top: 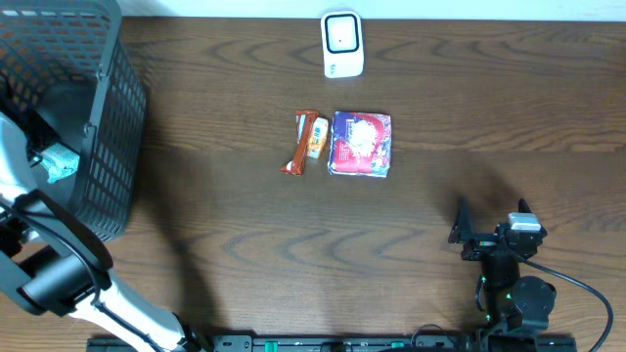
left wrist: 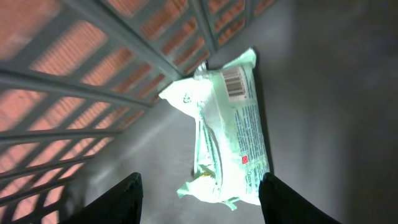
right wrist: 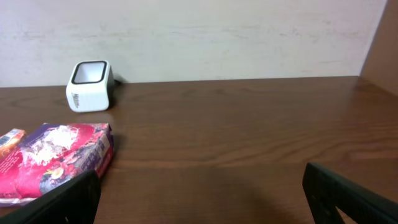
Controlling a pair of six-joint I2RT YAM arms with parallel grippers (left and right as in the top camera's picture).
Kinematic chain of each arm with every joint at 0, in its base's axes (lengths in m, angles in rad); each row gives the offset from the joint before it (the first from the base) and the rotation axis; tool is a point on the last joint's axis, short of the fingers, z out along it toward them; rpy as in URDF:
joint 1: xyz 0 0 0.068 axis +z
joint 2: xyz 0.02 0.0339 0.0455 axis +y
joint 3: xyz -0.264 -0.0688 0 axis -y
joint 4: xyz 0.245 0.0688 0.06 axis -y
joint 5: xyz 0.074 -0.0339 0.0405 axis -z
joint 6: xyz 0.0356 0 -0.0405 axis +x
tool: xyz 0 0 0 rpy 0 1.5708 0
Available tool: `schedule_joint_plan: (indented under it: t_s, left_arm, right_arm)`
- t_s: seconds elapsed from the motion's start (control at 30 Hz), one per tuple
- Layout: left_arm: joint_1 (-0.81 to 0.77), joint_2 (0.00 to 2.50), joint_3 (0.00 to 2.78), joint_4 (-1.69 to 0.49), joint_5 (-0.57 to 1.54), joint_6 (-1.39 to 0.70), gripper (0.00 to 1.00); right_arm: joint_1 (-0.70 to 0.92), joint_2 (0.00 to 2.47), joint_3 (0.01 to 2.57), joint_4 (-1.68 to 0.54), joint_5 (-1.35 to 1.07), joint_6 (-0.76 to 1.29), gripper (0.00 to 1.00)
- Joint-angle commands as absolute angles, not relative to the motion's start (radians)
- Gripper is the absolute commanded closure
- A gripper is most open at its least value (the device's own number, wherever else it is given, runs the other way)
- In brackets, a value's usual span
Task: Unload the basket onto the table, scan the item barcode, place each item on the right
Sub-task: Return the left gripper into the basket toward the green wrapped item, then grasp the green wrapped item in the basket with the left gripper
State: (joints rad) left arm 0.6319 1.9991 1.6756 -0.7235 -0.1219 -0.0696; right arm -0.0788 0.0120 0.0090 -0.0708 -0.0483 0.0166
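I will next grip the white and green packet across its near end (top: 52, 161) (left wrist: 230, 177) with my left gripper. That leaves the barcode at the far end uncovered to scan.
A white and green packet (left wrist: 230, 137) lies on the floor of the black mesh basket (top: 98, 117), with its barcode (left wrist: 234, 83) facing up at the far end. My left gripper (left wrist: 200, 199) hangs open over the packet's near end; the right finger is beside its edge and the left finger stands well apart from it. From overhead, the packet (top: 61, 163) shows inside the basket next to my left arm. The white barcode scanner (top: 342, 44) stands at the table's back middle. My right gripper (top: 489, 235) is open and empty near the front right.
A purple and pink packet (top: 360, 143) and an orange snack bar (top: 304, 142) lie side by side mid-table, short of the scanner (right wrist: 90, 85). The basket's mesh wall (left wrist: 93, 81) rises close on the left of my left gripper. A wall backs the table.
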Motion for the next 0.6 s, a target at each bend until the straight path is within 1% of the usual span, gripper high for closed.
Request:
schedule_joint_plan:
  t_s: [0.0, 0.1, 0.5, 0.53, 0.57]
  left_arm:
    - [0.632, 2.049, 1.672, -0.715, -0.063, -0.060, 0.41]
    - [0.631, 2.079, 1.672, -0.708, -0.032, -0.060, 0.41]
    - [0.632, 2.167, 1.670, -0.725, -0.035, -0.060, 0.40]
    - [0.632, 2.168, 1.664, -0.724, -0.035, -0.060, 0.41]
    - [0.632, 2.168, 1.664, -0.725, -0.034, -0.060, 0.44]
  right_arm:
    - [-0.071, 0.006, 0.006, -0.072, -0.047, 0.006, 0.01]
    - [-0.071, 0.006, 0.006, -0.073, -0.047, 0.006, 0.01]
    - [-0.071, 0.006, 0.006, -0.073, -0.047, 0.006, 0.01]
    - [-0.071, 0.006, 0.006, -0.073, -0.047, 0.006, 0.01]
    - [-0.071, 0.006, 0.006, -0.073, -0.047, 0.006, 0.01]
